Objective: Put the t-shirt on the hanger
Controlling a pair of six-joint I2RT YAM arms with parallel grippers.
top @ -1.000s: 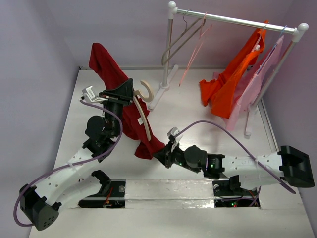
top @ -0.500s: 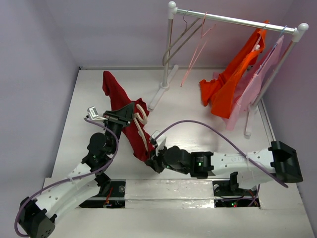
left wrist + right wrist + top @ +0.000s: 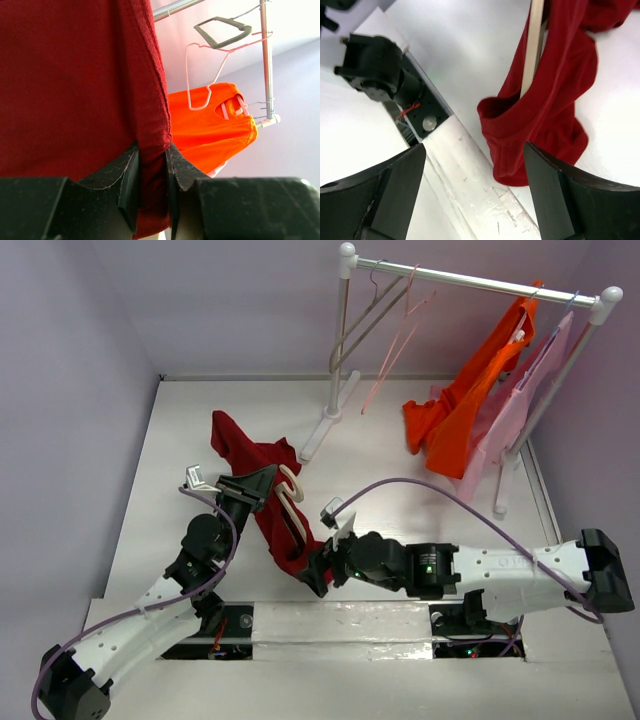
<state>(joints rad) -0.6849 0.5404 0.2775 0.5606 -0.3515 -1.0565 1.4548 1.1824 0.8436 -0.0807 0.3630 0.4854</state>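
Observation:
The right gripper grabs the cream hanger by its hook end next, which leaves the hanger's arms free to go inside the t-shirt.
A dark red t-shirt [image 3: 268,502] lies draped over the cream hanger [image 3: 290,502], whose hook curls up just right of my left gripper [image 3: 266,484]. In the left wrist view that gripper [image 3: 152,175] is shut on a folded edge of the red t-shirt [image 3: 75,85]. My right gripper [image 3: 322,574] is open at the shirt's lower end, near the table's front edge. Seen from the right wrist, its gripper [image 3: 475,192] is spread wide with the t-shirt's lower end showing between the fingers. One cream hanger arm [image 3: 534,45] runs down into the bunched t-shirt [image 3: 555,115].
A white clothes rack [image 3: 340,340] stands at the back with a thin grey hanger [image 3: 362,322] and a thin pink hanger [image 3: 398,340]. An orange shirt [image 3: 465,410] and a pink garment [image 3: 515,410] hang on its right. A raised white strip [image 3: 340,620] runs along the near edge.
My left arm has brought the t-shirt and hanger down and toward the near edge. My right gripper has opened and let go of the shirt's lower end.

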